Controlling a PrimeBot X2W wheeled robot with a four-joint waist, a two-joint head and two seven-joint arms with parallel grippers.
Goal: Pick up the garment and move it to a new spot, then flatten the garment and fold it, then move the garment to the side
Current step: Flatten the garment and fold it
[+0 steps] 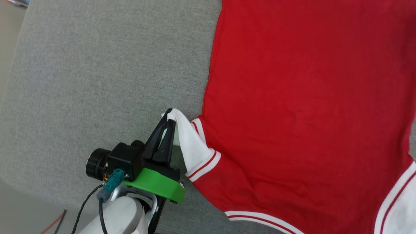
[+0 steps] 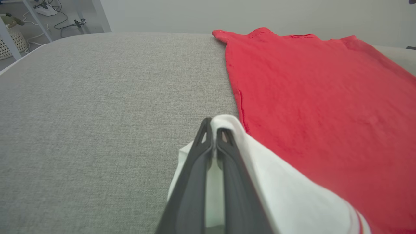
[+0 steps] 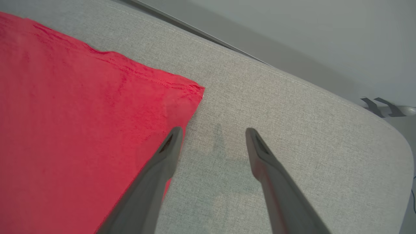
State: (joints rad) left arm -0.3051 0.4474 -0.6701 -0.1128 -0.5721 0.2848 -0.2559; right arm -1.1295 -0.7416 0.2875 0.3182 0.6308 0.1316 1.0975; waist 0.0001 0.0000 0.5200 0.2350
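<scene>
Next, my right gripper grabs the red body (image 3: 89, 128) by its hem corner (image 3: 197, 91) to swing the hem round to the right.
The garment (image 1: 302, 107), red with white striped-trim sleeves, lies spread with its plain red side up on the grey cushion (image 1: 97, 81). My left gripper (image 1: 169, 121) is shut on the white sleeve (image 1: 191, 146), pinching its tip and lifting it slightly off the cushion. The left wrist view shows the same pinch, with my left gripper (image 2: 214, 130) closed on white cloth (image 2: 276, 182) and the red body (image 2: 325, 107) stretching away beyond. In the right wrist view my right gripper (image 3: 213, 133) stands open just above the cushion beside a corner of the garment (image 3: 81, 123), holding nothing.
The grey cushion (image 3: 292, 130) extends well left of the garment and ends in a rounded edge. Beyond its far left corner are a shelf leg, cables and a basket on the floor (image 2: 19, 35). A pale wall (image 2: 227, 13) stands behind.
</scene>
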